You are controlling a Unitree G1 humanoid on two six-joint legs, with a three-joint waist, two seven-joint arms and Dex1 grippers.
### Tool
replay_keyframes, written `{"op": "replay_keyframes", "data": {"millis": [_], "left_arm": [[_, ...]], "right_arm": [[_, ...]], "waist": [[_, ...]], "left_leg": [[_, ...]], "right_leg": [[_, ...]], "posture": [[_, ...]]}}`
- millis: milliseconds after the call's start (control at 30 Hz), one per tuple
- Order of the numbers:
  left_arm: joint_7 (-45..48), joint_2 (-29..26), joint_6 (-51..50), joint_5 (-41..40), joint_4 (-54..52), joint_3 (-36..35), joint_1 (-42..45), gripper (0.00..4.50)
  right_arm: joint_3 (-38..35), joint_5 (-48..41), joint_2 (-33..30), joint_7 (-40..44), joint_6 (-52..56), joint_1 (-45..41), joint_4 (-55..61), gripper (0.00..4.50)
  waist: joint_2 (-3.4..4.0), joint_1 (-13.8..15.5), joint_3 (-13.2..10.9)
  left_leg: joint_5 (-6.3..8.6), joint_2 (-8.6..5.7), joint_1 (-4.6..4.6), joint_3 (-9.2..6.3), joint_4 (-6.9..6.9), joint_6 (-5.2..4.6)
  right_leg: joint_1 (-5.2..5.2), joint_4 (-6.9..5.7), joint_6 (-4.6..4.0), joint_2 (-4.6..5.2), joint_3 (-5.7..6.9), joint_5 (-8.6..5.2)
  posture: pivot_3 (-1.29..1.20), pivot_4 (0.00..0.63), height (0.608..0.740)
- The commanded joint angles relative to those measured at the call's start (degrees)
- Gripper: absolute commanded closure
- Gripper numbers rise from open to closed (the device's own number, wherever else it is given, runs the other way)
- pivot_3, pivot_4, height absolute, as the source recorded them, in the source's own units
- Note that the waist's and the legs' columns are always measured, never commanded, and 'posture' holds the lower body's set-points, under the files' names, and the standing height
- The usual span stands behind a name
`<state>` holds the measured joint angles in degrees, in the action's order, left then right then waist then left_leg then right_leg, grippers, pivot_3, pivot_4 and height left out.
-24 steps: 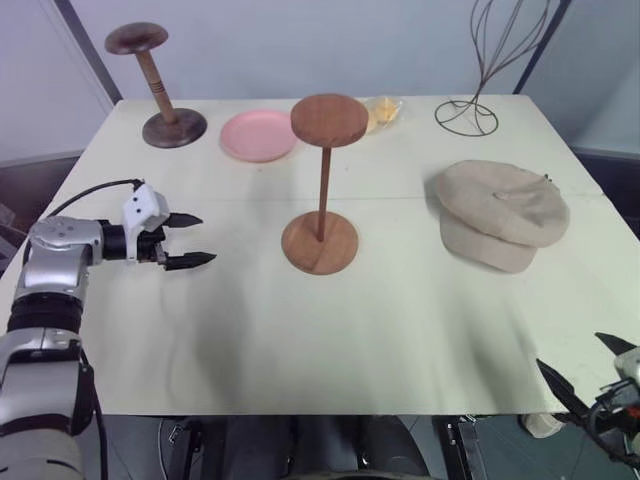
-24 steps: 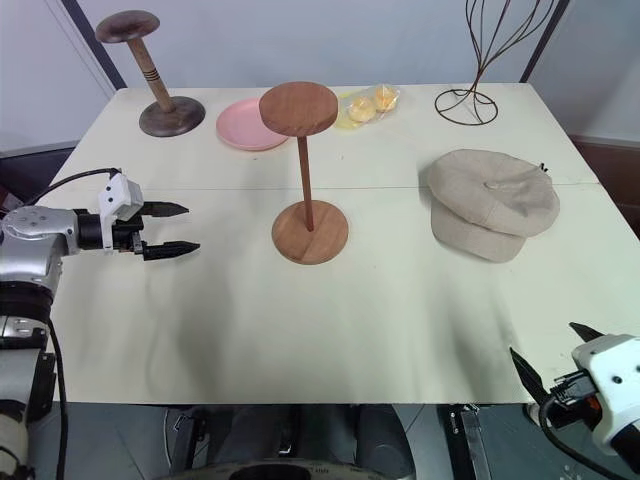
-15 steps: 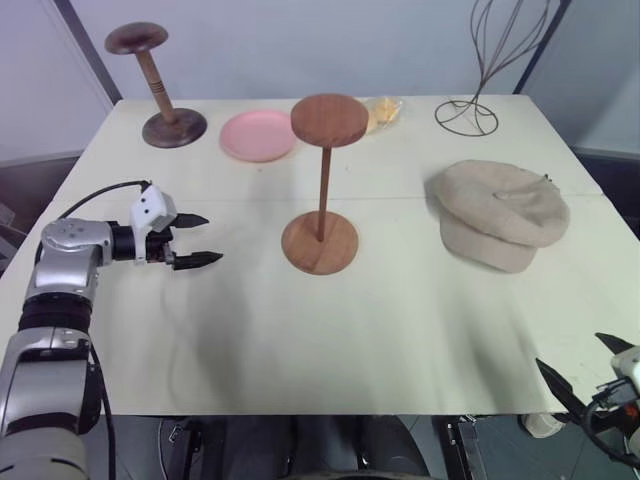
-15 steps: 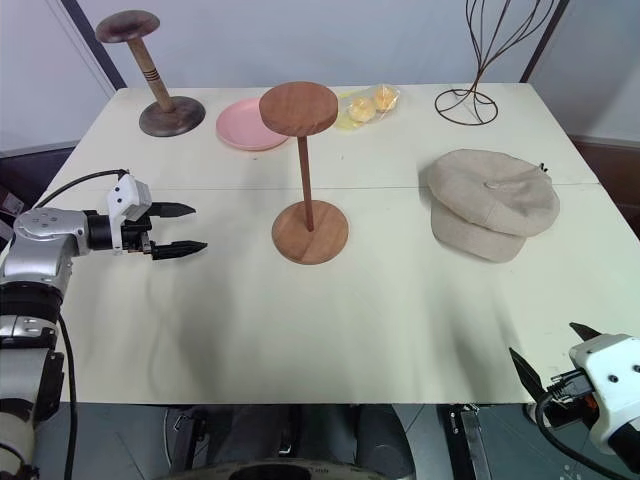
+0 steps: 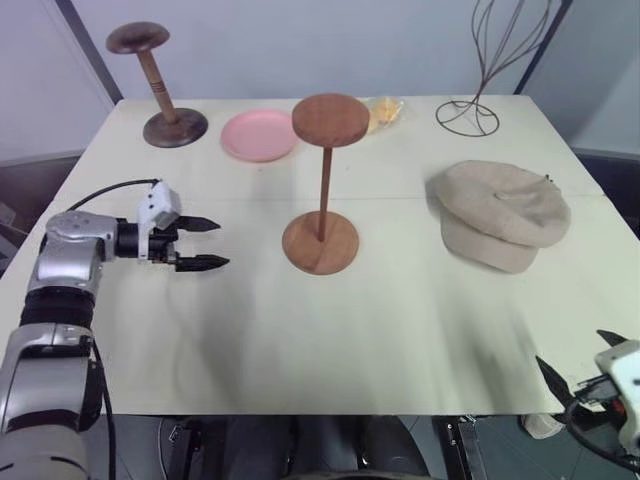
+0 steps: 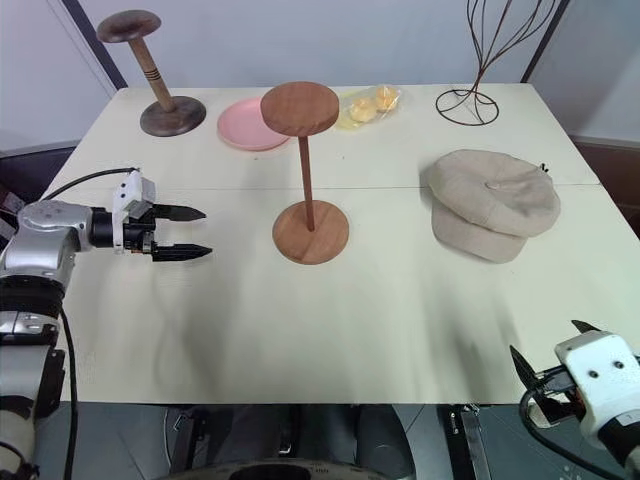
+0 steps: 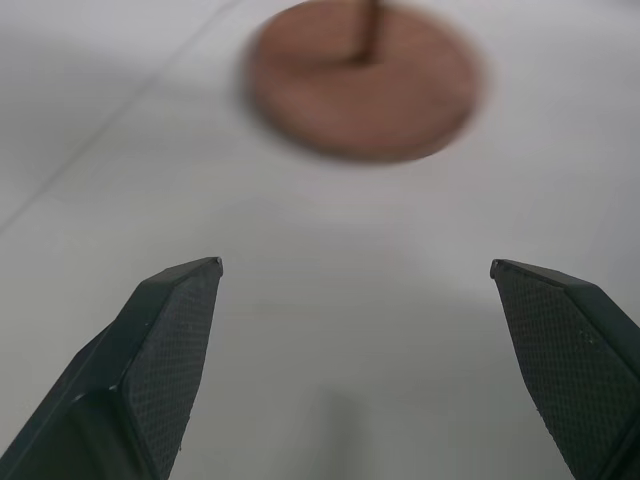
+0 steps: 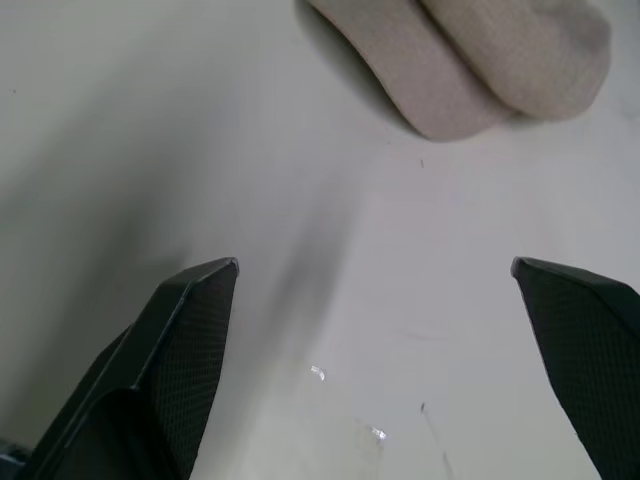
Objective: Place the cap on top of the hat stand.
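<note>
The beige cap needs to go on top of the hat stand, so my right gripper needs to grab it by its short brim (image 5: 485, 251) (image 8: 420, 85) next.
The beige cap (image 5: 500, 212) lies flat on the right side of the cream table (image 5: 380, 330), brim toward me. The reddish-brown hat stand (image 5: 325, 190) is upright at the table's middle, and its round top disc (image 5: 330, 120) is bare. My left gripper (image 5: 210, 243) hovers open over the table to the left of the stand's base (image 7: 365, 92), pointing at it, with nothing between its fingers. My right gripper (image 6: 545, 342) is open at the table's front right corner, well short of the cap (image 8: 470, 60).
A darker, shorter wooden stand (image 5: 157, 75) is at the back left, with a pink plate (image 5: 259, 135) beside it. A yellow packet (image 5: 383, 110) lies behind the hat stand. A black wire stand (image 5: 470, 115) occupies the back right.
My left gripper has slid a little to the right, toward the stand's base, still open. The right gripper has hardly moved. The cap and stand have stayed put.
</note>
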<state>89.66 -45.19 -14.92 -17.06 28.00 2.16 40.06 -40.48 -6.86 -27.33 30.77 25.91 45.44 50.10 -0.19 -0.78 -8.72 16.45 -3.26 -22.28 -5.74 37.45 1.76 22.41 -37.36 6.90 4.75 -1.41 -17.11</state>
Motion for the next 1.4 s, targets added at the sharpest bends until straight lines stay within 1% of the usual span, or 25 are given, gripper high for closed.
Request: {"op": "replay_keyframes", "data": {"millis": [33,133,233,333,400,467,533,600,767,900,1033,1100,1133,1200,1233,1267,1367,1400], "left_arm": [[2.84,-3.46,-9.87,-9.7,-12.88,3.07,1.06,0.0],[2.84,-6.48,-13.63,-16.52,-20.61,7.78,1.92,0.0],[2.84,-7.95,-12.69,-19.51,-23.02,11.72,3.74,0.0],[2.84,-7.0,-11.72,-20.76,-22.4,13.95,6.15,0.0],[2.84,-6.16,-10.98,-20.84,-21.57,14.96,7.41,0.0],[2.84,-4.89,-10.25,-20.59,-20.64,15.45,8.44,0.0],[2.84,-3.96,-9.81,-20.4,-20.2,15.54,8.98,0.0],[2.84,-3.17,-9.74,-20.13,-19.83,15.33,9.33,0.0],[2.84,-2.0,-10.18,-19.79,-19.32,14.79,9.82,0.0],[2.84,-1.43,-10.36,-19.41,-19.01,14.23,9.9,0.0],[2.84,-0.87,-10.16,-18.59,-18.0,13.34,10.16,0.0],[2.84,-0.7,-10.04,-18.29,-17.66,13.14,10.22,0.0],[2.84,-0.59,-10.04,-18.18,-17.55,13.04,10.26,0.0],[2.84,-0.3,-10.2,-17.98,-17.49,12.75,10.39,0.0],[2.84,-0.2,-10.26,-17.91,-17.49,12.64,10.42,0.0],[2.84,-0.12,-10.37,-17.87,-17.52,12.54,10.45,0.0],[2.84,-0.03,-10.8,-17.84,-17.71,12.22,10.5,0.0],[2.84,-0.03,-10.91,-17.83,-17.76,12.12,10.45,0.0]], "right_arm": [[4.25,7.77,-1.28,-5.21,3.12,-2.9,2.33,0.02],[11.62,15.75,-2.34,-9.92,6.21,-7.41,1.4,0.02],[17.94,21.97,-3.51,-13.21,8.07,-13.27,-2.58,0.02],[23.76,25.84,-4.56,-15.14,9.11,-20.6,-8.91,0.02],[26.17,27.53,-4.8,-16.47,8.91,-25.37,-13.23,0.02],[29.5,29.68,-6.43,-17.88,6.81,-32.75,-20.65,0.02],[31.55,31.19,-7.6,-19.43,5.01,-38.64,-27.67,0.02],[33.07,32.04,-8.44,-20.91,2.76,-43.99,-34.8,0.02],[35.14,31.58,-8.04,-23.33,-1.91,-53.21,-46.14,0.02],[37.67,31.49,-7.33,-23.22,-4.31,-56.67,-48.66,0.02],[39.09,31.68,-6.26,-23.13,-4.29,-56.6,-46.68,0.02],[39.52,31.89,-5.8,-23.35,-4.28,-56.35,-46.11,0.55],[39.7,31.91,-5.61,-23.54,-4.38,-56.27,-46.18,0.91],[39.82,31.93,-5.4,-23.94,-4.76,-56.19,-46.82,1.95],[39.82,31.95,-5.34,-24.08,-4.89,-56.18,-47.05,2.38],[39.77,31.96,-5.35,-24.14,-5.02,-56.19,-47.23,2.98],[39.38,31.86,-5.61,-24.29,-5.33,-56.25,-47.51,4.26],[39.13,31.9,-5.68,-24.36,-5.34,-56.26,-47.6,4.44]], "waist": [[0.04,-0.02,0.02],[0.08,-0.22,0.04],[0.1,-0.19,0.05],[0.07,-0.13,0.02],[0.07,-0.03,0.01],[0.14,0.07,0.01],[0.08,-0.48,-0.02],[0.11,-0.36,-0.03],[0.1,-0.22,-0.04],[0.1,-0.32,-0.04],[0.1,-0.39,-0.04],[0.1,-0.41,-0.04],[0.09,-0.41,-0.04],[0.09,-0.4,-0.04],[0.09,-0.37,-0.04],[0.09,-0.36,-0.04],[0.09,-0.39,-0.04],[0.09,-0.4,-0.03]], "left_leg": [[0.0,0.01,-0.01,-0.01,0.0,0.0],[-0.01,0.05,0.01,0.0,0.0,0.02],[-0.01,0.04,0.02,0.03,0.0,0.02],[-0.02,0.02,0.02,0.05,0.08,0.02],[-0.01,0.0,0.01,0.07,0.1,0.02],[-0.01,-0.01,-0.03,0.1,0.16,0.0],[0.02,0.02,-0.06,0.14,0.3,-0.05],[0.05,0.02,-0.06,0.28,0.42,-0.09],[0.03,0.04,-0.12,0.34,0.44,-0.06],[0.01,0.03,-0.14,0.42,0.46,-0.02],[0.01,0.03,-0.14,0.49,0.46,-0.02],[0.01,0.03,-0.14,0.53,0.47,-0.02],[0.02,0.03,-0.14,0.55,0.47,-0.03],[0.01,0.03,-0.14,0.57,0.47,-0.03],[0.01,0.03,-0.14,0.58,0.47,-0.02],[0.01,0.03,-0.14,0.6,0.47,-0.02],[0.01,0.03,-0.14,0.61,0.49,-0.02],[0.01,0.03,-0.14,0.61,0.49,-0.02]], "right_leg": [[0.01,0.0,0.0,-0.01,0.0,0.0],[0.05,-0.05,-0.01,-0.04,-0.05,-0.01],[0.07,-0.08,-0.03,-0.04,-0.09,-0.02],[0.03,-0.11,-0.03,-0.04,-0.07,-0.02],[0.05,-0.13,-0.03,-0.04,-0.07,-0.02],[0.07,-0.13,-0.03,-0.04,-0.08,-0.02],[0.09,-0.15,-0.04,-0.05,-0.09,-0.02],[0.11,-0.29,-0.03,-0.02,-0.18,-0.02],[0.24,-0.35,-0.04,-0.05,-0.23,-0.04],[0.29,-0.41,-0.04,-0.03,-0.31,-0.04],[0.37,-0.52,-0.04,-0.04,-0.4,-0.04],[0.39,-0.53,-0.04,-0.05,-0.44,-0.04],[0.42,-0.55,-0.04,-0.05,-0.46,-0.04],[0.44,-0.58,-0.04,-0.05,-0.49,-0.04],[0.46,-0.59,-0.04,-0.05,-0.51,-0.04],[0.46,-0.6,-0.04,-0.05,-0.53,-0.04],[0.46,-0.61,-0.04,-0.06,-0.55,-0.04],[0.46,-0.61,-0.04,-0.06,-0.55,-0.04]], "posture": [[0.0,0.15,0.74],[0.0,0.15,0.74],[0.0,0.15,0.74],[0.0,0.15,0.74],[0.0,0.15,0.74],[0.0,0.15,0.74],[0.0,0.15,0.74],[0.0,0.15,0.74],[0.0,0.15,0.74],[0.0,0.15,0.74],[0.0,0.15,0.74],[0.0,0.15,0.74],[0.0,0.15,0.74],[0.0,0.15,0.74],[0.0,0.15,0.74],[0.0,0.15,0.74],[0.0,0.15,0.74],[0.0,0.15,0.74]]}}
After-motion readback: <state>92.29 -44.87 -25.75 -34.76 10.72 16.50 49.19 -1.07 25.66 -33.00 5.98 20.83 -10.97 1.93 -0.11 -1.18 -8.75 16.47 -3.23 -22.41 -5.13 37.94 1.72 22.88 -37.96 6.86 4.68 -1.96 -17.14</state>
